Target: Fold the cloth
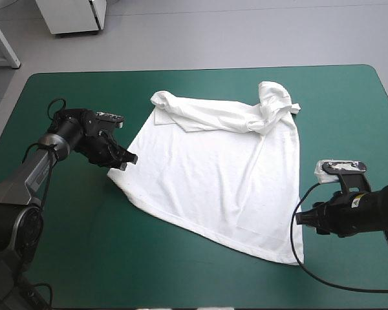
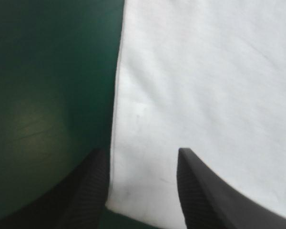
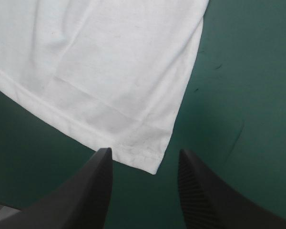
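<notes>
The bunched far end point(image 1: 246, 116) needs to be straightened out for folding, so my right gripper will grab the white cloth by its hem corner point(image 1: 298, 258) next.
The white T-shirt point(image 1: 213, 171) lies spread on the teal-green cover, its collar end bunched toward the far side and both sleeves folded inward. My left gripper point(image 1: 124, 161) is open at the shirt's left hem corner. In the left wrist view the T-shirt point(image 2: 205, 95) fills the space ahead, and its corner lies between the fingers of the left gripper point(image 2: 143, 157). My right gripper point(image 1: 302, 218) is open beside the near right hem corner. In the right wrist view that corner of the T-shirt point(image 3: 109, 76) sits just ahead of the right gripper point(image 3: 145, 160).
Bare teal-green cover point(image 1: 84, 258) surrounds the shirt on the near side and at both ends. A white cabinet base point(image 1: 74, 16) stands on the floor beyond the far edge.
</notes>
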